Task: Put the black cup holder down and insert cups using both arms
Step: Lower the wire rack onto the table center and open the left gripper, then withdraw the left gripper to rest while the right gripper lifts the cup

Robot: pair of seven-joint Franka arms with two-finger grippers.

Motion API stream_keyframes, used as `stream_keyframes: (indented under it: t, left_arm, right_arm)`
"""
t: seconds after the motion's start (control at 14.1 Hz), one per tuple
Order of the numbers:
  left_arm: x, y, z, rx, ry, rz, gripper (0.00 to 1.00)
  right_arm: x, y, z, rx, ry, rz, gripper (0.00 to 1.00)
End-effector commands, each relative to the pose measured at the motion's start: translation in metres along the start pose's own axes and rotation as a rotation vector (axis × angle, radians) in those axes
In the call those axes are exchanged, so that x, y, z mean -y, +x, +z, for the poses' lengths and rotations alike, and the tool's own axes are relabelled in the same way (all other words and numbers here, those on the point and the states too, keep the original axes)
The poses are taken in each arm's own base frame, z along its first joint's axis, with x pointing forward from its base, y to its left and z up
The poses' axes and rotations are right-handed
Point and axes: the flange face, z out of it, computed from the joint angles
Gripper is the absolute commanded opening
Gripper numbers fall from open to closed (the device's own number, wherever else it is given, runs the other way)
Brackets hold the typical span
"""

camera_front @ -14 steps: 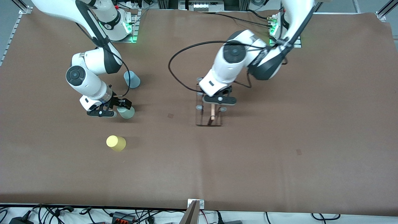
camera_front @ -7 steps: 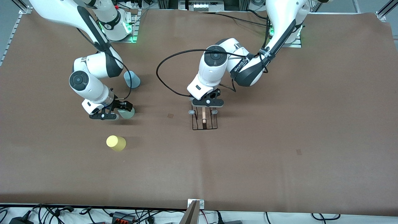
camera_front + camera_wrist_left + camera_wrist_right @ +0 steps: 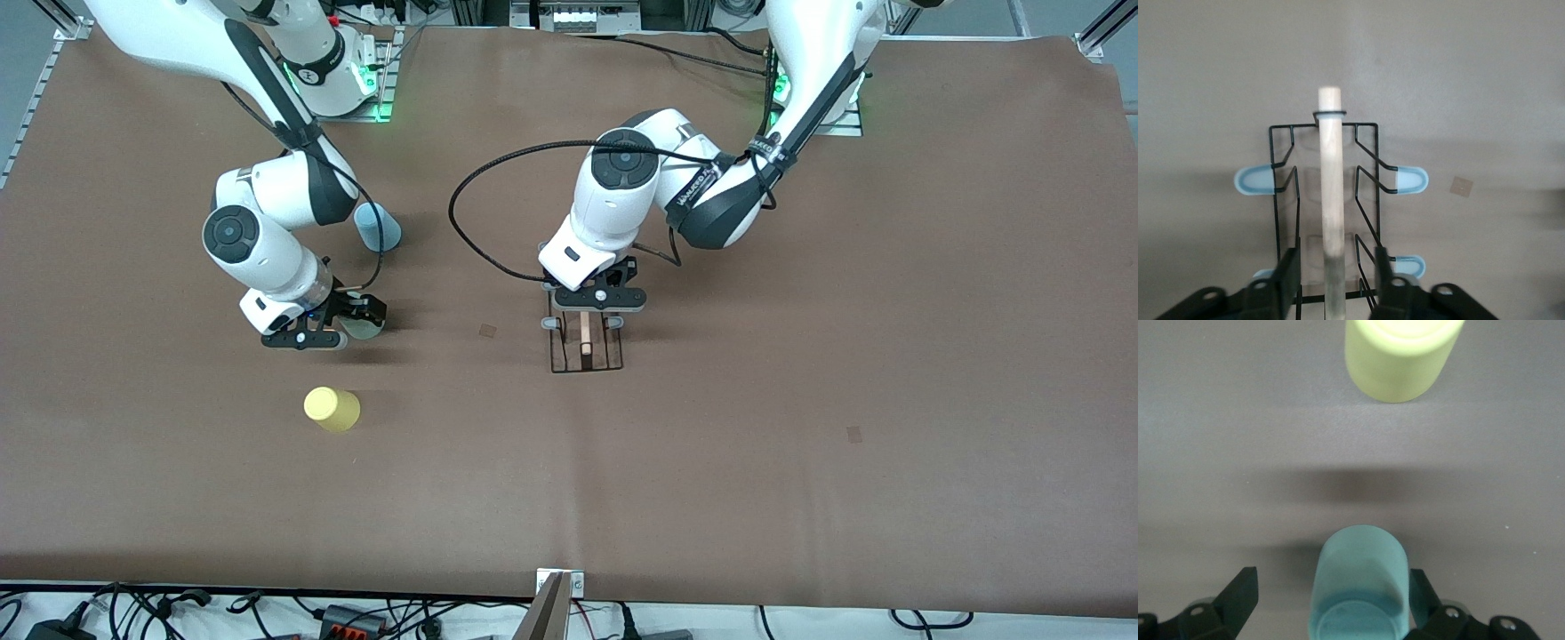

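My right gripper would miss if it closed on the cup now, as its fingers stop short, so it first needs to move about 3 cm toward the pale grey-green cup's middle (image 3: pixel 363 329) and about 2 cm down.
The black cup holder (image 3: pixel 588 349) stands on the brown table near its middle, and its wooden rod (image 3: pixel 1331 193) runs between blue-tipped pegs (image 3: pixel 1411 180). My left gripper (image 3: pixel 589 311) sits low over the holder's end farther from the front camera. It is open, with one finger (image 3: pixel 1288 280) on each side of the rod and a gap on both sides. My right gripper (image 3: pixel 348 323) is open just short of the pale grey-green cup (image 3: pixel 1361 580) without touching it. The yellow cup (image 3: pixel 331 410) stands nearer the front camera. The light blue cup (image 3: pixel 378 227) stands farther from it.
A brown mat (image 3: pixel 800 427) covers the whole table. A black cable (image 3: pixel 462 204) loops from the left arm low over the table beside the holder. Cables and plugs (image 3: pixel 356 613) lie along the table edge nearest the front camera.
The left arm carried the holder a little toward the right arm's end and set it down, then its fingers opened off the rod. The right gripper moved slightly closer to the grey-green cup.
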Motion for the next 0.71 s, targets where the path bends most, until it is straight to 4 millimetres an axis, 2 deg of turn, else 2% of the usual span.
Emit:
stream_keyframes:
  t: [0.0, 0.14, 0.21, 0.28, 0.5, 0.64]
  left_arm:
    - [0.01, -0.002, -0.051, -0.038, 0.046, 0.002, 1.0]
    - [0.026, -0.005, -0.091, -0.03, 0.101, 0.034, 1.0]
    - [0.04, 0.002, -0.113, -0.021, 0.115, 0.058, 1.0]
    - [0.059, 0.012, -0.137, -0.004, 0.146, 0.072, 1.0]
    - [0.115, 0.047, -0.188, 0.051, 0.196, 0.11, 1.0]
    - [0.166, 0.071, -0.201, 0.1, 0.216, 0.143, 1.0]
  right_arm:
    - [0.002, -0.008, 0.005, 0.014, -0.011, 0.006, 1.0]
    - [0.0, -0.012, 0.01, 0.025, -0.014, 0.008, 1.0]
    - [-0.001, -0.015, 0.012, 0.032, -0.016, 0.008, 1.0]
    - [-0.002, -0.017, 0.013, 0.034, -0.017, 0.009, 1.0]
    - [-0.003, -0.023, 0.019, 0.047, -0.02, 0.008, 1.0]
    - [-0.004, -0.027, 0.023, 0.057, -0.023, 0.008, 1.0]
